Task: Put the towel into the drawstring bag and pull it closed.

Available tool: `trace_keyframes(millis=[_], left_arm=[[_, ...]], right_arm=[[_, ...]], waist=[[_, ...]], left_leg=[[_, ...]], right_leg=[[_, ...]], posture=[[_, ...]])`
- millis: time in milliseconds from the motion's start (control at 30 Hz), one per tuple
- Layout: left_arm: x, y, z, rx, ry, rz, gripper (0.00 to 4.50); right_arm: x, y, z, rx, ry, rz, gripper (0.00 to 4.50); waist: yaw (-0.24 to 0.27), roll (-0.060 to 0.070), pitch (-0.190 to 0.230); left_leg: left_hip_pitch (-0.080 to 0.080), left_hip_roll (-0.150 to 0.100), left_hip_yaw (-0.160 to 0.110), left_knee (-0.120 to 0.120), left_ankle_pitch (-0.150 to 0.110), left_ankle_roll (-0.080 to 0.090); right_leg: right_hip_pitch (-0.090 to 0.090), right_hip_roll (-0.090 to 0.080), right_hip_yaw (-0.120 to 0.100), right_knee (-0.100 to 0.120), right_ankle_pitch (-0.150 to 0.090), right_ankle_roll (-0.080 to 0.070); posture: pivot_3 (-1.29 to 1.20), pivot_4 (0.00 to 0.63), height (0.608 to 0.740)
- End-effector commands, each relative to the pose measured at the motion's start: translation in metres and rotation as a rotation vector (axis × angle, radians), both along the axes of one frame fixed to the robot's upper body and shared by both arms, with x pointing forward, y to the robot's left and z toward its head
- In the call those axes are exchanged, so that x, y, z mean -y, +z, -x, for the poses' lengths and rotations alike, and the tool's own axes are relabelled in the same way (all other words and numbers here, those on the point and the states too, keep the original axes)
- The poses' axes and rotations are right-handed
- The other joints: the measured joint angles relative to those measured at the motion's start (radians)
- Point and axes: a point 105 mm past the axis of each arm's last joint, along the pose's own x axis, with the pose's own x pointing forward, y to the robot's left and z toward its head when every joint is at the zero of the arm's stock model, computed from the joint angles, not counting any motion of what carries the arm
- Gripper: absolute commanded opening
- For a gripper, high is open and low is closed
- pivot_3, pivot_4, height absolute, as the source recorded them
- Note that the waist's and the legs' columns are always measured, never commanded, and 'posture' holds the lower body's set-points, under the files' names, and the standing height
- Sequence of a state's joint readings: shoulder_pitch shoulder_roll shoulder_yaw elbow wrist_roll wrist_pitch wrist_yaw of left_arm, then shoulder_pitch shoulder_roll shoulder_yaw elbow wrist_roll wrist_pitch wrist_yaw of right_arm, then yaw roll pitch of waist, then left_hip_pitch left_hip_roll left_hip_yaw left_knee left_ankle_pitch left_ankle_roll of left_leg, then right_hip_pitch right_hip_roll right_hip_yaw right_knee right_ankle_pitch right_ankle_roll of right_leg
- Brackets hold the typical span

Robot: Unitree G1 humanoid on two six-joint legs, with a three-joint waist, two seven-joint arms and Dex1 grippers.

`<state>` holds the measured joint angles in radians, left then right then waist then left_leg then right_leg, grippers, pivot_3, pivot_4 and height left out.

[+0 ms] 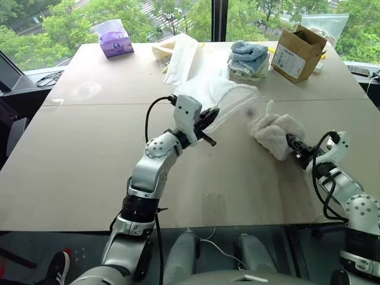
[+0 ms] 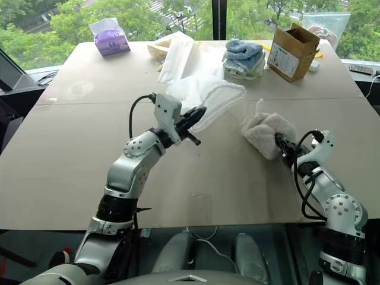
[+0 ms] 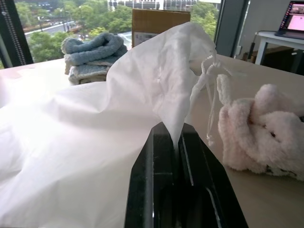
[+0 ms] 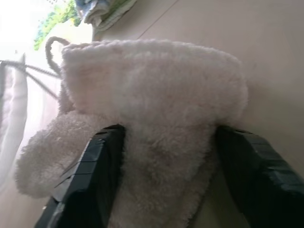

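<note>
The rest of the cloth point(image 1: 268, 128) lies slack and wide on the tabletop, so my right gripper will next grab the towel by its narrow raised fold point(image 1: 284, 145).
The drawstring bag point(image 1: 222, 98) is a translucent white pouch lifted off the table point(image 1: 89, 160) at mid-table. My left gripper point(image 1: 208, 120) is shut on a fold of the bag's fabric point(image 3: 161, 85). The white cord loops point(image 3: 209, 80) hang at the bag's mouth, toward the towel. The fluffy off-white towel point(image 1: 276, 133) lies bunched on the table to the right of the bag. My right gripper point(image 1: 292, 142) stands open at the towel's near edge. Its two fingers point(image 4: 95, 175) are about half open on either side of a fold of the towel point(image 4: 156, 95).
At the table's far side stand a purple tissue pack point(image 1: 116, 41), flat white bags point(image 1: 181, 56), a stack of blue and pale folded towels point(image 1: 248, 59) and an open cardboard box point(image 1: 297, 52). A black cable point(image 1: 50, 77) lies off the table's left.
</note>
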<state>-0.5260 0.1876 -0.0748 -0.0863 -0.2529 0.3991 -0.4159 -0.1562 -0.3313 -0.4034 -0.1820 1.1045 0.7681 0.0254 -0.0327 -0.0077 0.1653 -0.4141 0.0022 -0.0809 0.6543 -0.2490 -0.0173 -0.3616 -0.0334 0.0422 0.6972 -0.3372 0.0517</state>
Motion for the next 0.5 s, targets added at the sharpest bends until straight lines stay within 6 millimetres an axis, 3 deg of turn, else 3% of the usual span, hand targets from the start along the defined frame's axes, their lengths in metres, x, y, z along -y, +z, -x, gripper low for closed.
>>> trace_keyframes(millis=[33,167,333,500], left_arm=[[0.0,0.014,-0.002,0.027,0.025,0.029,0.0],[0.005,0.016,0.0,0.019,0.014,0.048,0.0],[0.016,0.015,0.01,-0.003,-0.066,0.065,0.0],[0.013,0.015,0.009,-0.003,-0.061,0.058,0.0]], right_arm=[[0.002,0.024,0.002,0.106,0.008,0.024,4.46],[0.001,0.017,-0.005,0.089,-0.005,-0.017,4.46],[-0.021,0.012,-0.028,0.08,0.027,-0.082,4.46],[-0.043,0.014,-0.044,0.088,0.093,-0.1,4.46]], waist=[[-0.005,0.0,0.0],[-0.006,0.0,0.0],[-0.01,0.0,0.0],[-0.009,0.0,0.0]], left_leg=[[0.0,0.0,0.0,0.0,0.0,0.0],[0.0,0.0,0.001,-0.001,0.0,-0.001],[0.001,0.0,0.002,-0.001,0.001,-0.001],[0.001,0.0,0.003,0.0,0.002,-0.003]], right_leg=[[0.0,0.0,0.001,0.0,0.0,0.0],[0.0,0.0,0.001,-0.001,0.0,0.0],[0.0,0.0,0.002,0.0,0.0,0.0],[-0.001,0.0,0.001,0.0,0.0,0.0]], posture=[[0.0,0.15,0.74],[0.0,0.15,0.74],[0.0,0.15,0.74],[0.0,0.15,0.74]])
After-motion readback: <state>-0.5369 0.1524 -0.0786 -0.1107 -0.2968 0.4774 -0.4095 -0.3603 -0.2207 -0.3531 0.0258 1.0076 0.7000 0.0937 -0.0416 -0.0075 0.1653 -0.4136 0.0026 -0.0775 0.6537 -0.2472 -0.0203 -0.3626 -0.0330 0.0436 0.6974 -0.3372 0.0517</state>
